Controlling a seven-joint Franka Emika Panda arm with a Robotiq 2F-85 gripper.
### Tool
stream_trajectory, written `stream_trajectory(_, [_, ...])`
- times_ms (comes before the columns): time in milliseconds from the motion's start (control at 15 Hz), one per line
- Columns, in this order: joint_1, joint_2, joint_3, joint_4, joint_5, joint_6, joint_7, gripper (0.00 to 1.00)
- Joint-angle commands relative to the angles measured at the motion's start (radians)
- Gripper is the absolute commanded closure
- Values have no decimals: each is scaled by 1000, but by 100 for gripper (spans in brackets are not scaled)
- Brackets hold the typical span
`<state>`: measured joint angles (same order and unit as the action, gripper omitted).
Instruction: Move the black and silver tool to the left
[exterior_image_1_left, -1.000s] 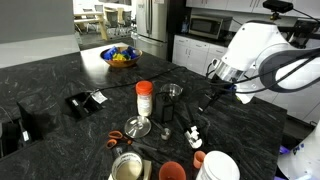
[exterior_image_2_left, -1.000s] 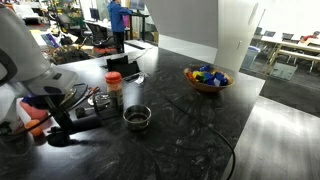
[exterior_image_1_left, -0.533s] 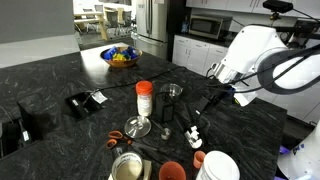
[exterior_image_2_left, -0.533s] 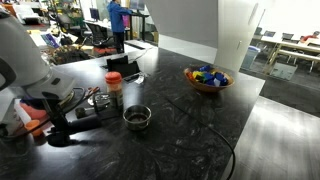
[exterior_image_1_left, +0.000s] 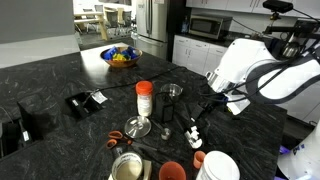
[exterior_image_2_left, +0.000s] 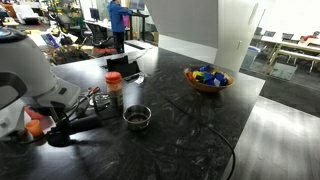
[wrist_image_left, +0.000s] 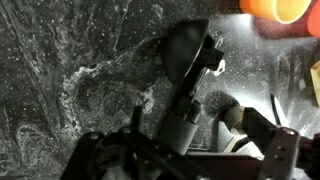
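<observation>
My gripper has the tool between its fingers, with its black body below them, so it should move down first and then close on the tool.
The black and silver tool (exterior_image_1_left: 193, 130) lies on the dark counter to the right of the orange-lidded bottle (exterior_image_1_left: 144, 98), its white shiny end toward the counter's front. In the wrist view the tool (wrist_image_left: 186, 85) runs up the middle of the picture, with its pale end (wrist_image_left: 232, 108) beside it. My gripper (exterior_image_1_left: 203, 110) hangs just above the tool. In the wrist view my gripper (wrist_image_left: 195, 142) looks open, with its fingers on either side of the tool's black body. My gripper (exterior_image_2_left: 62, 126) is low over the counter and the tool is hard to make out there.
A metal cup (exterior_image_1_left: 172, 92) and a round silver dish (exterior_image_1_left: 138, 127) stand near the bottle. A flat black box with a white label (exterior_image_1_left: 85, 100) lies to the left. Orange cups (exterior_image_1_left: 172, 171) and a white container (exterior_image_1_left: 218, 166) crowd the front. A fruit bowl (exterior_image_1_left: 120, 56) stands at the back.
My arm has come down and shifted slightly left toward the tool. The tool and the other objects have not moved.
</observation>
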<state>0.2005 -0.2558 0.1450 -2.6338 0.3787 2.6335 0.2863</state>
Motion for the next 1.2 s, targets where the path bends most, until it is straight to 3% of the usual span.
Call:
stream_trajectory(0, [12,46,-8,6,40,48,-50,0])
stream_trajectory(333, [6,83,-7,6,43,88,-62,0])
stream_trajectory(400, [5,87,-7,6,40,93,-61,7])
stream_trajectory(467, [6,91,-8,6,44,103,-63,26])
stream_trajectory(533, [7,95,-9,7,48,110,-65,34])
stream_trajectory(933, [14,102,-14,11,82,119,-95,77])
stream_trajectory(1133, [18,92,-20,6,124,112,-126,87])
